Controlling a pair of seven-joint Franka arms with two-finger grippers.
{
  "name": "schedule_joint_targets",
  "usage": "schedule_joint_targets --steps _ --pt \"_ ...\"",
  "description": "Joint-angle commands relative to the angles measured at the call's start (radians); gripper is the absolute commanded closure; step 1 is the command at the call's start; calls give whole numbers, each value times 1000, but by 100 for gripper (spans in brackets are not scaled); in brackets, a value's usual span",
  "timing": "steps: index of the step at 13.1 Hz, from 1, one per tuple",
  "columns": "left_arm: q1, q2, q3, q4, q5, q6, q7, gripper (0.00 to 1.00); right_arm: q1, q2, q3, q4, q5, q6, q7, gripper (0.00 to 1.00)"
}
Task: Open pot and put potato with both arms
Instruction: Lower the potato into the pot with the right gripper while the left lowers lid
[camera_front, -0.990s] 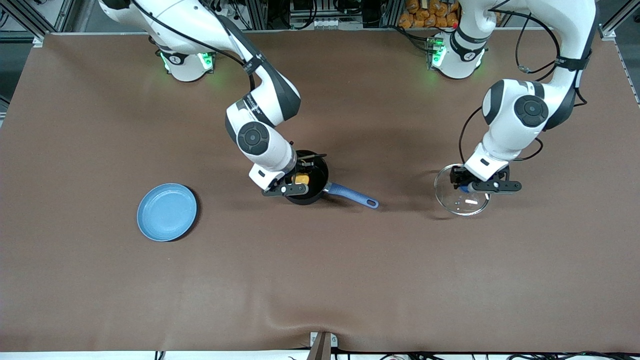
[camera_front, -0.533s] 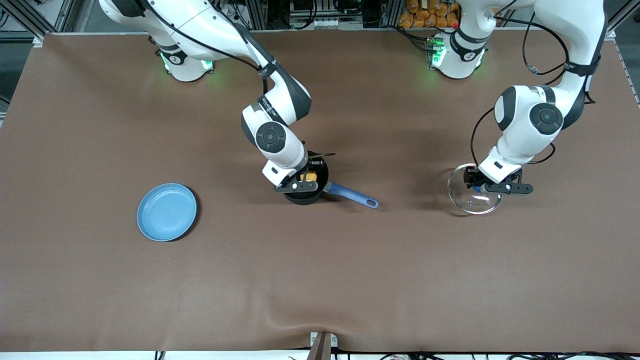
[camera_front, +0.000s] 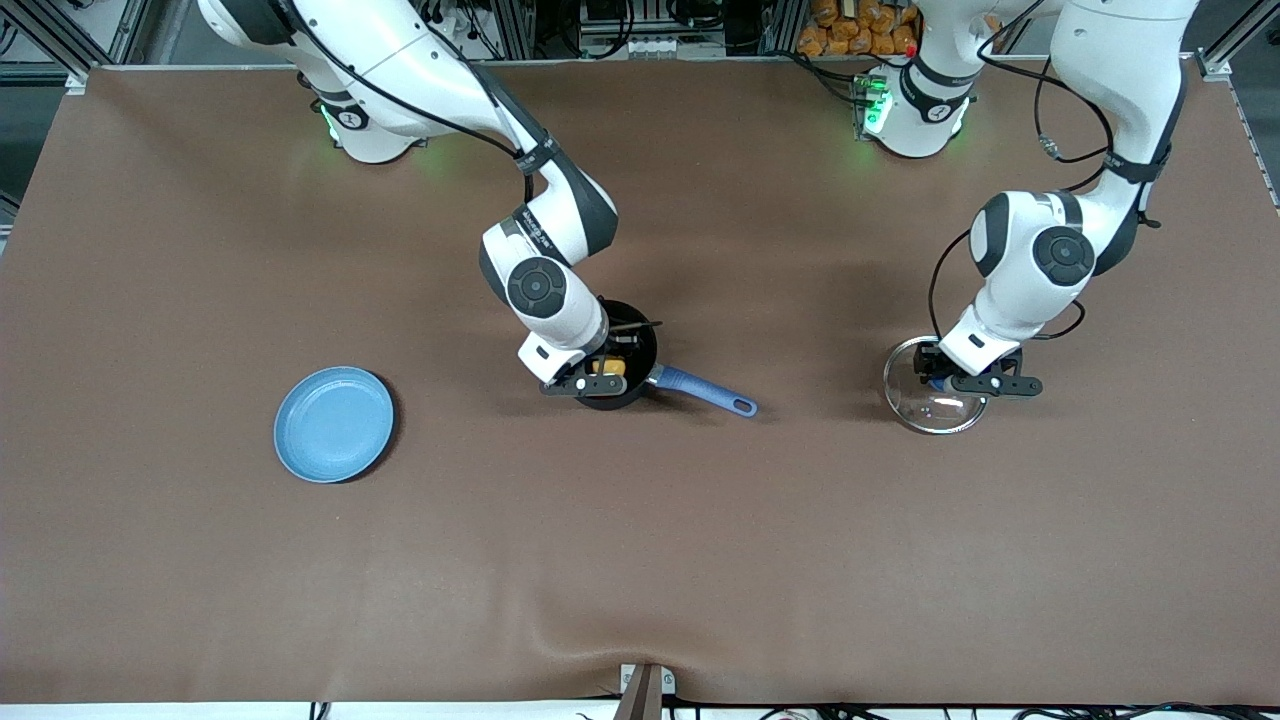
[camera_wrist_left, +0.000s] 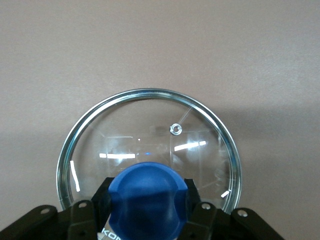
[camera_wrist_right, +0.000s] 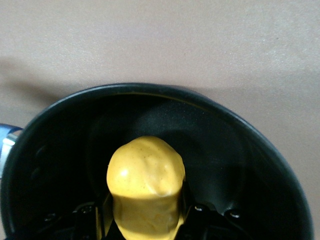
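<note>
The potato (camera_wrist_right: 146, 185) is low inside the black pot (camera_wrist_right: 145, 115) and would lie in the pot, so it is time for my right gripper to release it now.
The black pot (camera_front: 638, 352) with its long blue handle (camera_front: 703, 391) stands uncovered mid-table. My right gripper (camera_front: 600, 374) reaches down into it, shut on the yellow potato (camera_front: 607, 367). In the right wrist view the potato (camera_wrist_right: 145, 185) sits between the fingers, inside the pot's dark wall (camera_wrist_right: 235, 145). My left gripper (camera_front: 942, 380) is at the left arm's end of the table, shut on the blue knob (camera_wrist_left: 148, 200) of the glass lid (camera_front: 925, 410). The lid (camera_wrist_left: 150, 140) is level and low over the cloth; I cannot tell whether it touches.
A flat blue plate (camera_front: 333, 423) lies toward the right arm's end of the table, slightly nearer the front camera than the pot. Brown cloth (camera_front: 640, 560) covers the whole tabletop, with a small ridge at the front edge.
The right gripper has shifted over the pot and sunk lower into it with the potato. The left gripper has carried the lid lower, with a small sideways drift.
</note>
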Motion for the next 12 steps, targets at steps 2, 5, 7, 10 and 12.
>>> schedule_joint_targets --steps 2,5,7,10,12 --pt "11 16 -47 17 -71 27 17 78 14 18 -7 -1 -18 16 51 60" --pt "11 10 -52 31 -75 21 8 0 12 18 -7 1 -18 16 55 17" --pt "9 -41 -52 58 -76 -45 -3 0 11 13 -7 6 -18 10 57 3" --pt "29 -67 -47 293 -79 -448 -20 0 3 -2 -7 10 -16 -3 54 1" --pt "61 -111 -48 415 -79 -643 -20 0 -2 -28 -9 13 -16 -33 54 0"
